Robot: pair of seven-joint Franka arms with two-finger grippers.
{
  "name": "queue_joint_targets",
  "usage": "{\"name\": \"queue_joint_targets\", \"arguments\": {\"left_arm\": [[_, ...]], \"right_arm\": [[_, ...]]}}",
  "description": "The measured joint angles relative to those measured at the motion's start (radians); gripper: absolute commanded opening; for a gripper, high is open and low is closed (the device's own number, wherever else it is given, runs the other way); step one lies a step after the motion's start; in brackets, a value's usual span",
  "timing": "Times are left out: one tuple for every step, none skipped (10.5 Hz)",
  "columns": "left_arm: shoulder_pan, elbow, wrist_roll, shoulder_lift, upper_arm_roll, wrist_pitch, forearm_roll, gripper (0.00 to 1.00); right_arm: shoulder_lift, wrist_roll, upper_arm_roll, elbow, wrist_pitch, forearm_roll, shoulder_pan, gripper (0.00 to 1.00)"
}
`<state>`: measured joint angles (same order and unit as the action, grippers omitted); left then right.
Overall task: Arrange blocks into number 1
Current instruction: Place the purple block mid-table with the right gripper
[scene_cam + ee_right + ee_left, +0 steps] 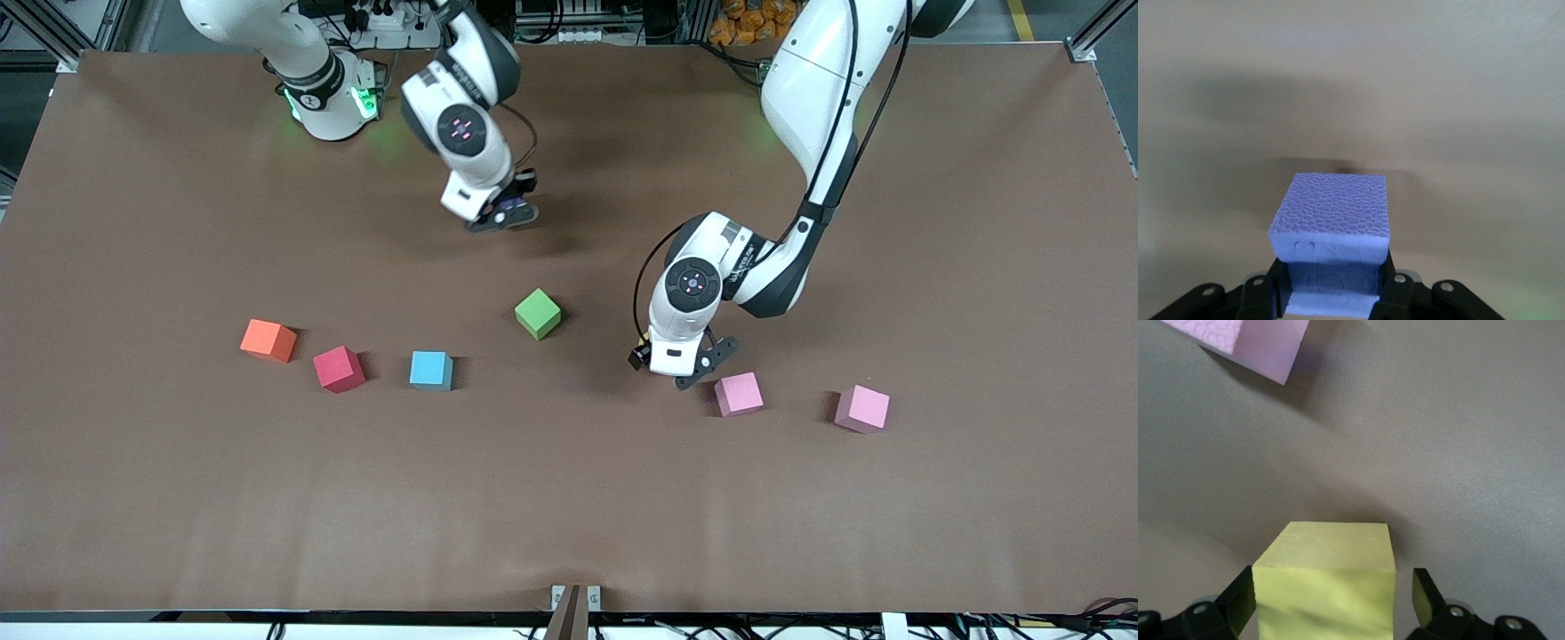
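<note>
My left gripper will next grab the yellow block (1328, 587) by its opposite sides. Then it can build the number 1.
My right gripper (502, 213) (1335, 283) is shut on a purple block (1331, 207), held up off the table surface. My left gripper (689, 369) (1333, 597) stands open around a yellow block (1328, 587), with a gap at one finger; the hand hides this block in the front view. Beside that gripper lies a pink block (739, 394) (1251, 343). A second pink block (861, 409) sits toward the left arm's end. Orange (268, 340), red (339, 369) and light blue (431, 371) blocks form a loose row. A green block (538, 313) lies farther from the camera than the row.
The brown table (569, 516) has a wide bare band between the blocks and its front edge. The two arm bases stand along the edge farthest from the camera.
</note>
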<state>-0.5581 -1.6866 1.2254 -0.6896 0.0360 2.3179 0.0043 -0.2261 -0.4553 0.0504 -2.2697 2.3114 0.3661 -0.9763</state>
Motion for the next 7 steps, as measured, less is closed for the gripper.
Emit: {"name": "queue_joint_targets", "arguments": {"left_arm": [[-0.001,0.000,0.000,-0.001,0.000,0.000,0.006,0.00],[-0.002,0.000,0.000,-0.002,0.000,0.000,0.013,0.00],[-0.003,0.001,0.000,-0.004,0.000,0.001,0.014,0.00],[-0.003,0.002,0.000,-0.004,0.000,0.001,0.015,0.00],[-0.004,0.002,0.000,-0.004,0.000,0.001,0.015,0.00],[-0.004,0.002,0.000,-0.004,0.000,0.001,0.015,0.00],[-0.004,0.002,0.000,-0.004,0.000,0.001,0.015,0.00]], "right_arm": [[-0.035,-0.040,-0.001,0.034,0.007,0.005,-0.044,0.48],[-0.075,-0.071,-0.001,0.069,0.020,0.005,-0.070,0.49],[-0.114,-0.088,-0.001,0.103,0.029,0.005,-0.083,0.50],[-0.140,-0.091,-0.001,0.124,0.030,0.006,-0.085,0.58],[-0.153,-0.094,0.000,0.135,0.030,0.006,-0.085,0.76],[-0.157,-0.108,0.002,0.138,0.030,0.006,-0.085,1.00],[-0.157,-0.134,0.002,0.140,0.030,0.006,-0.085,1.00]]}}
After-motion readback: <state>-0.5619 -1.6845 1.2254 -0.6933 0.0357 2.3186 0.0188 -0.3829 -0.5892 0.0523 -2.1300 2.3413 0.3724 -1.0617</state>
